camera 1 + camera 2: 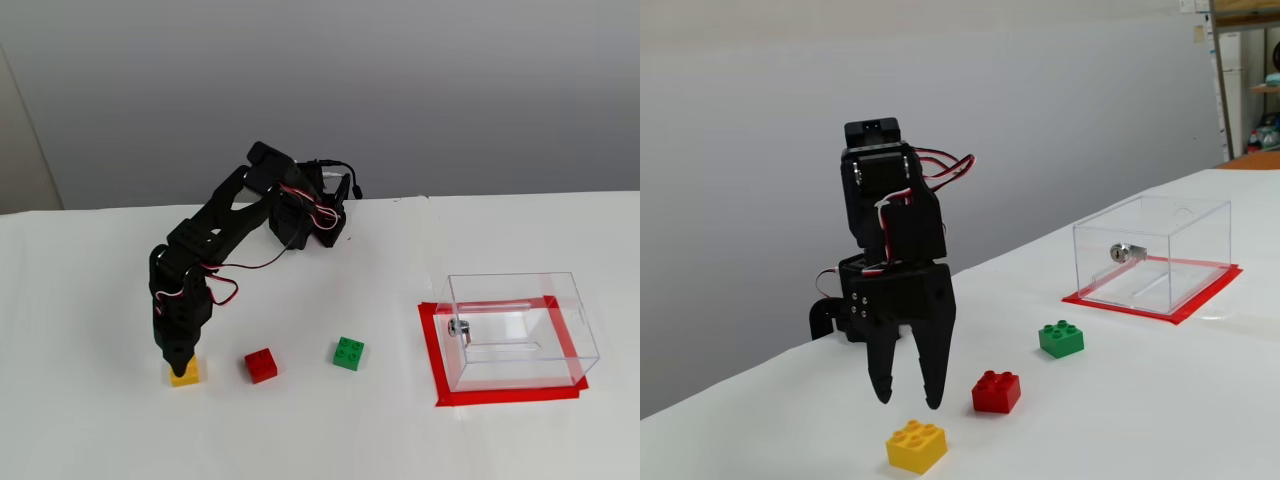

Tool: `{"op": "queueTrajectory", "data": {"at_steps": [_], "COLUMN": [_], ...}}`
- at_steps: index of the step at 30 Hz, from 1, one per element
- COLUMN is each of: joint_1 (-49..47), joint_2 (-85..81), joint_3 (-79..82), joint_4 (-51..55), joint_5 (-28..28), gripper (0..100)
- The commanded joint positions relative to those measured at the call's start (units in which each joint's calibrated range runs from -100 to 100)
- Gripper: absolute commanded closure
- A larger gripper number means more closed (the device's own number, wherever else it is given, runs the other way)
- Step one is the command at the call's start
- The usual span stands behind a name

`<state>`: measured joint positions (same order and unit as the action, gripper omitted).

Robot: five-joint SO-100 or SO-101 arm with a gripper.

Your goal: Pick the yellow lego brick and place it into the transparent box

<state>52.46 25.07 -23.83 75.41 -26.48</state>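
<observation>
My gripper grabs the brick by its body next, to place the yellow lego brick [185,375] into the transparent box [516,330].
The yellow lego brick [185,375] [916,446] lies on the white table at the left end of a row of bricks. My gripper [179,368] [907,400] points straight down just above it, open, with nothing between its fingers; in a fixed view the fingertips overlap the brick's top edge. The other fixed view shows a small gap between the fingertips and the studs. The transparent box [516,330] [1152,252] stands far to the right on red tape, with a small metal fitting on its side.
A red brick [261,365] [997,391] and a green brick [348,353] [1061,339] lie in line to the right of the yellow one. The arm's base [310,215] stands at the back of the table.
</observation>
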Motion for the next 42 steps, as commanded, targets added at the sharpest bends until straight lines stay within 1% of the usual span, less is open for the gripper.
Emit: {"op": "queueTrajectory", "data": {"at_steps": [1,39,40,42], "joint_1": [0.74,1.33,1.33,1.33], "joint_2": [0.34,10.01,10.01,10.01], "joint_3": [-3.02,-3.11,-3.11,-3.11], "joint_4": [-0.04,-0.73,-0.73,-0.73], "joint_5": [0.28,0.59,1.01,1.53], "gripper": [74,74,75,80]}}
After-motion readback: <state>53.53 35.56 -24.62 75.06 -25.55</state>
